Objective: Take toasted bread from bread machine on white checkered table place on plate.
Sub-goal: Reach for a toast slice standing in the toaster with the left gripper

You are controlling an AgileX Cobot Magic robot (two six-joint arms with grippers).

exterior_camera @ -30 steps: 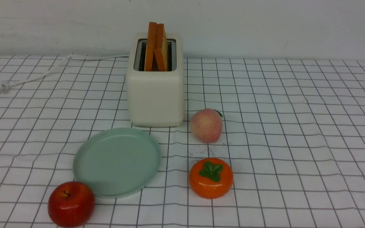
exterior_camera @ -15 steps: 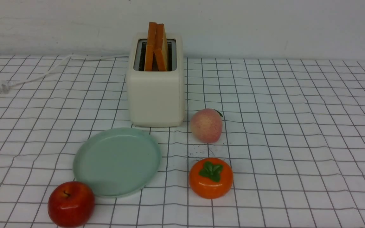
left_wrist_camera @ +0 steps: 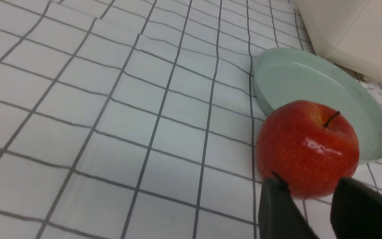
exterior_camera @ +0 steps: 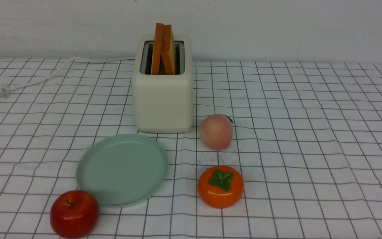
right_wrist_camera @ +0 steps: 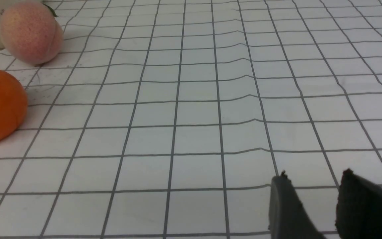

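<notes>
Next, my right gripper picks up a slice of toasted bread by its exposed top end [exterior_camera: 168,35], since the bread machine's slot [exterior_camera: 176,70] encloses the slice's lower part.
Two slices of toasted bread [exterior_camera: 163,49] stand upright in the slots of the cream-white bread machine [exterior_camera: 163,99] at the back of the white checkered table [exterior_camera: 310,139]. The pale green plate [exterior_camera: 122,169] lies empty in front of the machine, and also shows in the left wrist view [left_wrist_camera: 310,79]. Neither arm shows in the front view. My left gripper [left_wrist_camera: 310,186] is open and empty, low over the cloth just short of a red apple [left_wrist_camera: 307,146]. My right gripper [right_wrist_camera: 313,179] is open and empty above bare cloth.
The red apple [exterior_camera: 74,213] sits at the plate's near left rim. A peach [exterior_camera: 216,131] and an orange persimmon [exterior_camera: 221,186] lie right of the plate. The white cord and plug [exterior_camera: 3,90] trail at the back left.
</notes>
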